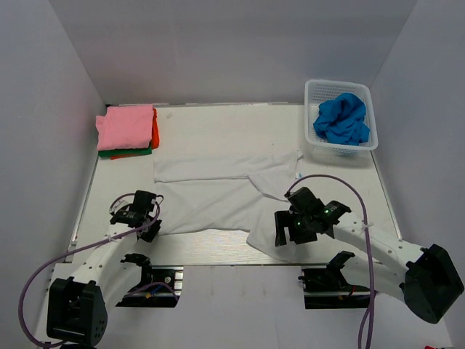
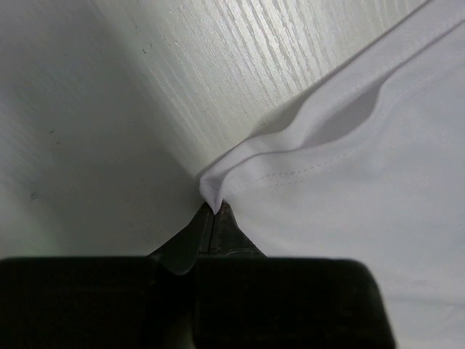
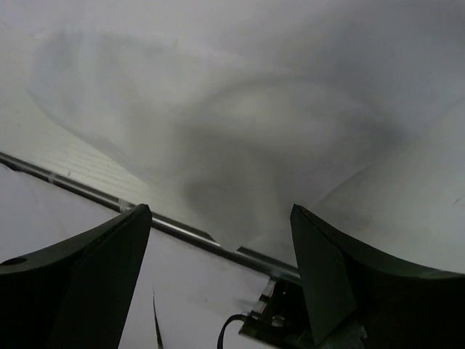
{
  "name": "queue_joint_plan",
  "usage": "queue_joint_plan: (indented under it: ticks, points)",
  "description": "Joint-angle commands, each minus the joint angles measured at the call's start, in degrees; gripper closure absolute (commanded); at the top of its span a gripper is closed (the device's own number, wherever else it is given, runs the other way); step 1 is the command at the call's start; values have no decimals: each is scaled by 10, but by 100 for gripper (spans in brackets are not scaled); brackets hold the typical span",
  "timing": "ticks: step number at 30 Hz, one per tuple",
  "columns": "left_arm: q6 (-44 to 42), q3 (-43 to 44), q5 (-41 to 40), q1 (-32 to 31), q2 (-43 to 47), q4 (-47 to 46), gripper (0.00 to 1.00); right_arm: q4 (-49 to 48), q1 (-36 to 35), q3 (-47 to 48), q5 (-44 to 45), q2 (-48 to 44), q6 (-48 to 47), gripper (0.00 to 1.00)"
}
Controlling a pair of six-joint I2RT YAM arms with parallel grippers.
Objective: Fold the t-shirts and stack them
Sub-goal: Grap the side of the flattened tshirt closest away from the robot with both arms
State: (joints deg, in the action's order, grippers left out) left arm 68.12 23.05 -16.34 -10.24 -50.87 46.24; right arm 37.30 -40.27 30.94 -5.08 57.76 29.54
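The white t-shirt's near side should be folded over by both grippers, so next my right gripper should pinch the t-shirt's sleeve flap at its near edge (image 1: 288,256) (image 3: 227,231).
The white t-shirt (image 1: 218,190) lies spread across the middle of the table, partly folded, with a sleeve flap reaching the near edge. My left gripper (image 1: 151,224) is shut on its near-left hem corner; in the left wrist view the fingertips (image 2: 216,209) pinch a small tip of the white cloth (image 2: 349,189). My right gripper (image 1: 289,233) is open above the shirt's near-right flap; in the right wrist view its gripper (image 3: 218,225) stands wide over the cloth (image 3: 254,109), holding nothing. The blue t-shirt (image 1: 341,120) lies bunched in the basket. Folded pink (image 1: 125,127), orange-red (image 1: 155,131) and green (image 1: 116,153) shirts are stacked at the far left.
The white lattice basket (image 1: 367,143) stands at the far right corner. White walls enclose the table on three sides. The table's metal front rail (image 3: 182,229) runs just under the right gripper, and the white flap overhangs it slightly.
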Motion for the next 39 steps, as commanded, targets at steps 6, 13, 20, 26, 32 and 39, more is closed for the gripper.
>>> queue_joint_plan:
  ticks: [6,13,20,26,32,39]
  points:
    - [7,1,-14,2,20,5,100,39,-66,-25,-34,40,42,18]
    - [7,12,-14,2,32,10,100,-17,-94,-33,-13,99,65,33]
    - [7,29,-9,-3,19,10,100,-27,-94,-4,28,77,85,100]
    - [7,53,-14,-8,19,23,100,-32,-88,49,97,48,73,100]
    - [-18,103,-9,-8,-15,10,100,-28,-49,135,175,68,48,100]
    - [-36,177,-26,-1,-100,2,100,-83,26,188,194,102,16,100]
